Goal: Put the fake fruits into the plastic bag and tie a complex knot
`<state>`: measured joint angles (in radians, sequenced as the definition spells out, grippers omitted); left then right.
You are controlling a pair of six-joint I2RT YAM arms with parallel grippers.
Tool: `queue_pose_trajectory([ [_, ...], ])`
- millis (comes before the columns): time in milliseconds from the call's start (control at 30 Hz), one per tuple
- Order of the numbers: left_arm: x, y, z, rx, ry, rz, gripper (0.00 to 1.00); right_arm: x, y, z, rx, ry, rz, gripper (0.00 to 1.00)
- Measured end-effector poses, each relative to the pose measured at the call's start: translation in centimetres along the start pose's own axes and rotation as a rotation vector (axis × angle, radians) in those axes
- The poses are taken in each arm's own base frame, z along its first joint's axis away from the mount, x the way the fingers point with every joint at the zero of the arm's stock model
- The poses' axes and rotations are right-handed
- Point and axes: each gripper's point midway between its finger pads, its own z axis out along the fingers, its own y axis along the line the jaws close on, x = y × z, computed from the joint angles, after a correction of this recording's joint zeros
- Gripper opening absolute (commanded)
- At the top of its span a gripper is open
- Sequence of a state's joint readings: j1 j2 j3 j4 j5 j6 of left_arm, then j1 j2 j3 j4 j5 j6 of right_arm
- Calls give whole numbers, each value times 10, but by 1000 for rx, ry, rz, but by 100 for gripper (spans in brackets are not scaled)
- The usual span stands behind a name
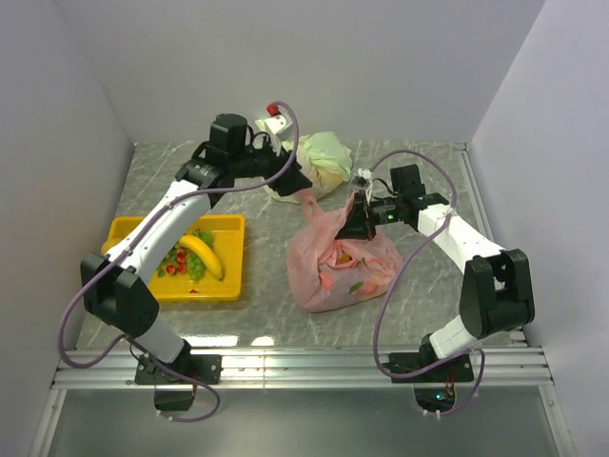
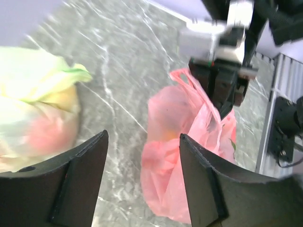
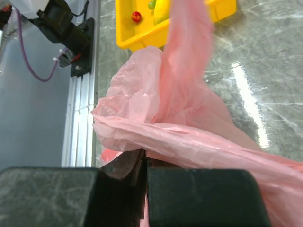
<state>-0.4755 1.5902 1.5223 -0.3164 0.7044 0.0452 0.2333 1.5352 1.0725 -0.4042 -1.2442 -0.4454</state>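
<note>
The left gripper grabs the pink bag (image 1: 328, 286) by the bag's loose handle (image 1: 318, 224) next, which lets it carry the handle across the bag for the knot.
The pink plastic bag (image 1: 328, 286) lies in the middle of the table, with fruit shapes (image 1: 340, 257) showing through it. My right gripper (image 1: 360, 221) is shut on the bag's upper right edge and holds it up; the wrist view shows the jaws (image 3: 144, 163) closed on a fold of pink film (image 3: 180, 109). My left gripper (image 1: 303, 184) is open and empty, hovering by the bag's upper left handle. In the left wrist view the gripper (image 2: 142, 156) frames the bag (image 2: 175, 161). A banana (image 1: 202, 255), green grapes and strawberries remain in the yellow tray (image 1: 128, 228).
A pale green-and-white knotted bag (image 1: 324, 157) lies just behind the left gripper, and it shows at the left of the left wrist view (image 2: 38, 109). The yellow tray sits at the left. A metal rail (image 1: 304, 360) runs along the near table edge. Walls close the sides and back.
</note>
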Motion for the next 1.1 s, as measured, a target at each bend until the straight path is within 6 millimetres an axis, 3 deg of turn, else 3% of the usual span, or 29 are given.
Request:
queue_pose_trajectory([
  [67, -15, 1, -10, -31, -20, 10, 74, -1, -1, -1, 7, 1, -26, 0],
  [100, -19, -1, -12, -30, -24, 4, 83, -1, -1, -1, 8, 2, -35, 0],
  [233, -12, -5, -7, -23, 6, -124, 78, 0, 1, 0, 14, 16, -97, 0],
  [433, 27, 1, 10, -28, 102, -337, 66, 1, 7, 2, 8, 37, -171, 0],
  [900, 58, -23, 9, 61, 198, -495, 67, 5, 4, 1, 24, 59, -223, 0],
  [967, 59, -23, 9, 60, 203, -506, 60, 6, 3, 0, 25, 62, -228, 0],
  [1100, 58, -25, 11, 67, 202, -520, 27, 8, 4, 1, 23, 69, -235, 0],
])
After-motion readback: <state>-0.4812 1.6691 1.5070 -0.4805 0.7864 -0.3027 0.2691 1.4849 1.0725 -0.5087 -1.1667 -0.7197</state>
